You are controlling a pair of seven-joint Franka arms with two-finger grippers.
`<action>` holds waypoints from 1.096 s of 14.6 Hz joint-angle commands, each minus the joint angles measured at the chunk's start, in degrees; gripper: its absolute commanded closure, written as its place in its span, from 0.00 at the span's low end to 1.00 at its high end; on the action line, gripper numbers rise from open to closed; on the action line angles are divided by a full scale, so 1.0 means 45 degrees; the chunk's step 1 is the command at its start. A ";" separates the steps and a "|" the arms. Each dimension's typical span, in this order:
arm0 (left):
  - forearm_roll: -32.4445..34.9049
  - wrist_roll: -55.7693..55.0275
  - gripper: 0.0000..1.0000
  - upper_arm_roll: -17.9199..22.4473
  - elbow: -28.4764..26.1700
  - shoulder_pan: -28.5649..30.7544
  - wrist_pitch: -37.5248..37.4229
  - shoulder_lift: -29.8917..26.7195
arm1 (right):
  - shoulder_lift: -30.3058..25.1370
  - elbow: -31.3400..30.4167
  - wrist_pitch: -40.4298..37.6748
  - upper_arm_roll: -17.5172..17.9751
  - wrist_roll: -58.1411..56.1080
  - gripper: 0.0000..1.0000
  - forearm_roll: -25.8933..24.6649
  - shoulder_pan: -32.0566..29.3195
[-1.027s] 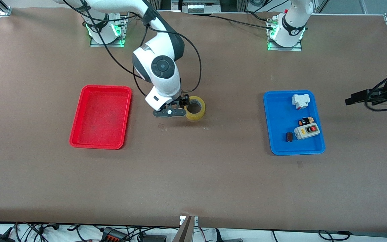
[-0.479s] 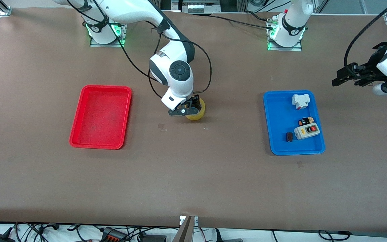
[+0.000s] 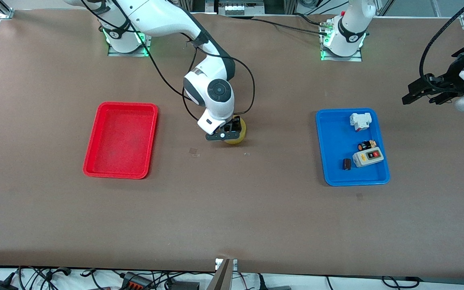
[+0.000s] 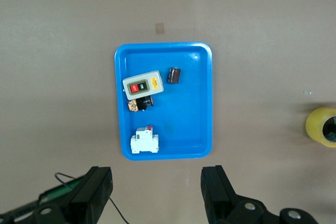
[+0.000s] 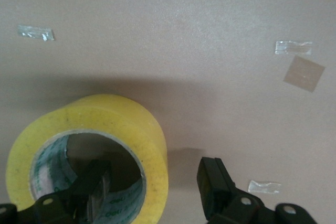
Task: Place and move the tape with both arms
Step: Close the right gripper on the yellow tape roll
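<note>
One finger of my right gripper reaches inside the tape's hole (image 5: pixel 100 153) and the other is beside the yellow tape's side (image 5: pixel 153 174), so it is time to close on the tape now.
The yellowish tape roll (image 3: pixel 237 139) lies flat on the brown table between the red tray and the blue tray. In the right wrist view the tape (image 5: pixel 89 129) fills the lower part. My right gripper (image 3: pixel 228 129) is down on it and open (image 5: pixel 155 188): one finger stands inside the hole, the other outside, with the roll's wall between them, not clamped. My left gripper (image 3: pixel 411 93) is open and empty in the air over bare table toward the left arm's end (image 4: pixel 156 190). The tape also shows at the edge of the left wrist view (image 4: pixel 321 125).
A red tray (image 3: pixel 95 137) lies empty toward the right arm's end. A blue tray (image 3: pixel 336 137) holds a grey switch box (image 3: pixel 368 157), a white breaker (image 3: pixel 360 121) and two small parts. Small bits of clear tape (image 5: pixel 293 48) stick to the table near the roll.
My right gripper has shifted from beside the tape onto it and come down, one finger now in the hole. My left arm has swung up and in from the table's end.
</note>
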 commanded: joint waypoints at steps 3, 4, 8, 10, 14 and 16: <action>-0.0054 0.0150 0.00 0.0152 0.1086 0.0018 -0.0841 0.0490 | -0.0023 -0.0060 0.0234 -0.0095 0.0243 0.37 0.0044 0.0207; -0.0035 0.0170 0.00 0.0152 0.1086 0.0018 -0.0979 0.0471 | -0.0023 -0.0060 0.0234 -0.0095 0.0340 0.59 0.0044 0.0188; 0.0063 0.0189 0.00 0.0133 0.1086 0.0018 -0.1292 0.0432 | -0.0159 -0.0041 0.0156 -0.0095 0.0322 0.95 0.0044 0.0070; 0.0102 0.0190 0.00 0.0075 0.1086 0.0018 -0.1273 0.0431 | -0.0683 -0.0041 -0.0155 -0.0134 0.0361 0.99 0.0044 -0.0007; 0.0121 0.0190 0.00 -0.0023 0.1008 -0.0020 -0.1176 0.0431 | -0.2362 -0.0060 -0.2183 -0.0212 0.0108 0.99 0.0025 -0.0864; 0.0141 0.0209 0.00 -0.0043 0.0969 -0.0021 -0.1117 0.0432 | -0.3202 -0.0545 -0.2850 -0.0212 -0.0747 0.98 0.0025 -0.1722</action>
